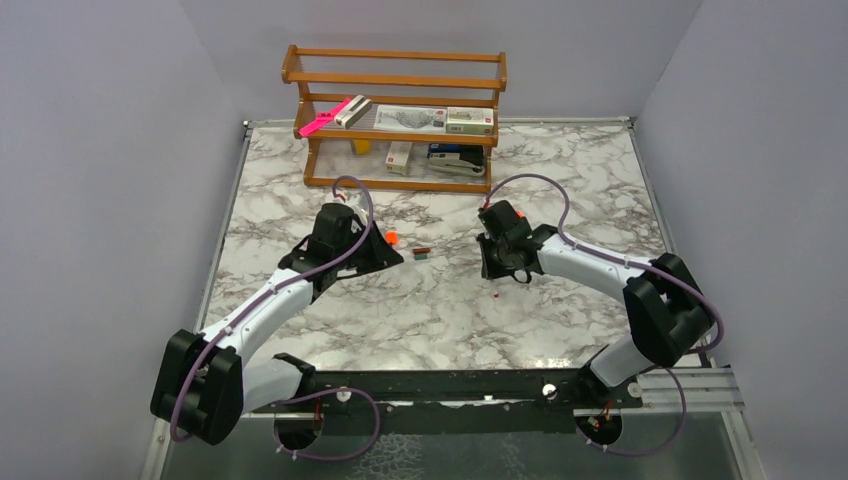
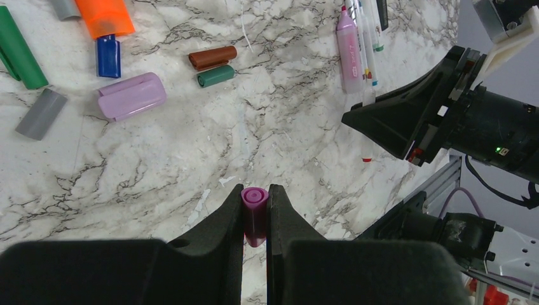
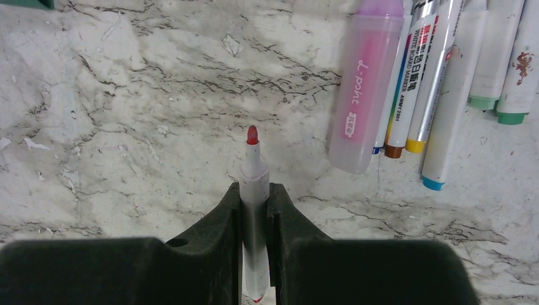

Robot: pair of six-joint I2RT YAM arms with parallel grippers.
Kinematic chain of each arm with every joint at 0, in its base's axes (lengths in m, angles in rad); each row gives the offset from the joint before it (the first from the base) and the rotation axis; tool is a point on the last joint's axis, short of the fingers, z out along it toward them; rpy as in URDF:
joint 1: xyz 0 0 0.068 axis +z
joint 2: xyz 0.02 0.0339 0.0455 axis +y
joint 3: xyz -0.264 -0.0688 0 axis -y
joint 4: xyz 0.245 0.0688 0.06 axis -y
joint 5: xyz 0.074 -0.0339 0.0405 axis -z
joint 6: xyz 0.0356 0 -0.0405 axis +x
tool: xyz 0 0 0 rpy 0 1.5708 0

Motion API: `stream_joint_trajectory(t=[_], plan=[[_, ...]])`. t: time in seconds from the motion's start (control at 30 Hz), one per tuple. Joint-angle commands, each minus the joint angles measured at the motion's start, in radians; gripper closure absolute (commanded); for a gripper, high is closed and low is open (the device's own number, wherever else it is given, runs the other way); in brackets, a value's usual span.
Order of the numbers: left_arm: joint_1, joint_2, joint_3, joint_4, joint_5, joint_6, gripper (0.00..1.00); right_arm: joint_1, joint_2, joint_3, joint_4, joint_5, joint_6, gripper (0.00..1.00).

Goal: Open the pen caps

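Observation:
The marker lies level, close above empty flat marble, and would land flat, so it is time for my right gripper to open now.
My left gripper [image 2: 255, 190] is shut on a small magenta cap [image 2: 255, 213], held above the marble table. Loose caps lie ahead of it: lilac [image 2: 131, 96], dark red [image 2: 212, 57], small green [image 2: 215, 76], blue [image 2: 108, 56] and orange [image 2: 105, 16]. My right gripper [image 3: 254, 189] is shut on a slim white-barrelled marker [image 3: 253, 171] whose red tip [image 3: 252, 135] is bare. In the top view the left gripper [image 1: 385, 255] and right gripper [image 1: 497, 265] face each other, apart, over the table's middle.
Several markers [image 3: 419, 76] and a pink-lilac highlighter [image 3: 365, 89] lie in a row to the right of the right gripper. A long green piece [image 2: 19, 54] and a grey one [image 2: 40, 114] lie at left. A wooden shelf [image 1: 395, 135] with boxes stands at the back.

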Motion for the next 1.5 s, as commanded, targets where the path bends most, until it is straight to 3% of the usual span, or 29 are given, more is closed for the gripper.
stream_joint_trajectory(t=[0.0,0.4,0.7,1.07,1.47], plan=[[0.005,-0.011,-0.016,0.015,-0.012,0.008,1.0,-0.025,0.014,0.033,0.04,-0.03,-0.028,0.96],[0.005,0.014,-0.012,0.034,0.0,0.004,1.0,-0.05,0.012,0.027,0.046,-0.065,-0.05,0.84],[0.005,0.04,-0.003,0.045,0.005,0.002,1.0,-0.053,0.003,0.034,0.04,-0.067,-0.058,0.64],[0.005,0.073,0.021,0.038,-0.01,0.016,1.0,-0.056,-0.115,0.031,0.004,-0.058,-0.038,0.56],[0.004,0.23,0.081,0.097,-0.06,0.051,0.99,-0.059,-0.296,-0.063,-0.009,-0.014,0.006,0.52]])
